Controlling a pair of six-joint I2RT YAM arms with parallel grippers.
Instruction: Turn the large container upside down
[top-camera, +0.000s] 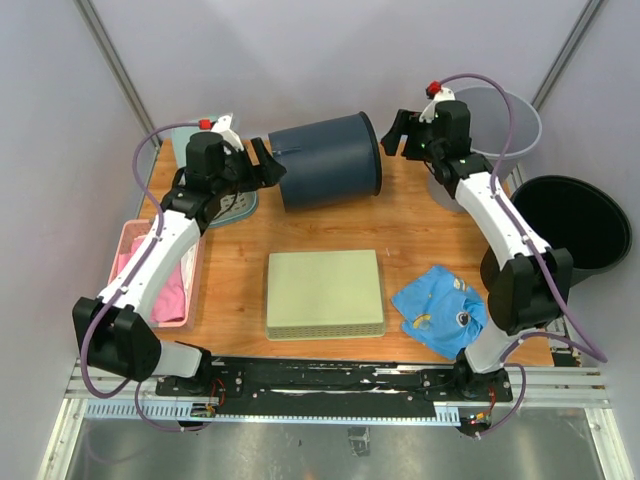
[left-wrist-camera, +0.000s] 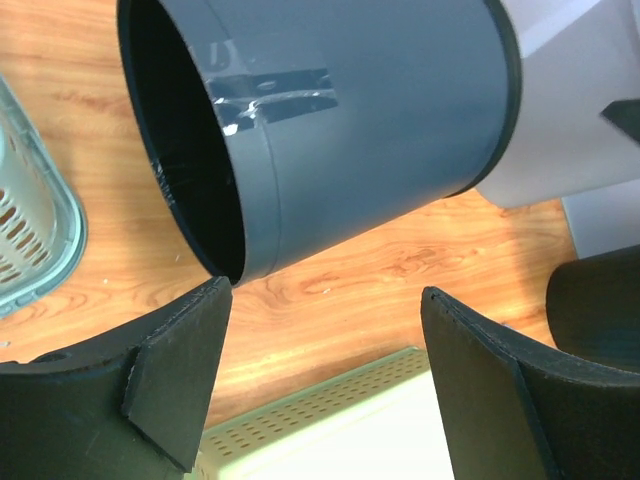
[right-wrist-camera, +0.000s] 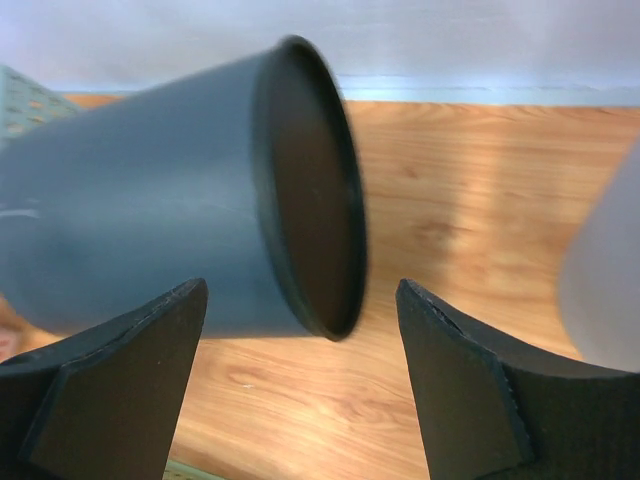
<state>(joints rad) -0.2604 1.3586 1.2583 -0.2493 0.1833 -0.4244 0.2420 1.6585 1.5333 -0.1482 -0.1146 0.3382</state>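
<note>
My right gripper grabs the large container's black rim (top-camera: 376, 150) (right-wrist-camera: 273, 213) at its closed end next, to raise it and set it upside down.
The large dark blue-grey container (top-camera: 328, 160) lies on its side at the back of the wooden table (top-camera: 420, 230), its long axis running left to right. My left gripper (top-camera: 268, 166) is open just off its left end, not touching. In the left wrist view the container (left-wrist-camera: 370, 110) has a dark end facing me and tape on its wall, above my open gripper (left-wrist-camera: 325, 295). My right gripper (top-camera: 393, 133) is open just off the right end. In the right wrist view the container (right-wrist-camera: 140, 210) and its black rim lie ahead of my open gripper (right-wrist-camera: 300, 285).
A pale green perforated box (top-camera: 325, 293) sits mid-table, with a blue cloth (top-camera: 440, 310) to its right. A pink basket (top-camera: 150, 275) and a teal basket (top-camera: 238, 205) are at the left. A translucent white bin (top-camera: 500, 120) stands back right, with a black bin (top-camera: 585, 220) on the table at the right edge.
</note>
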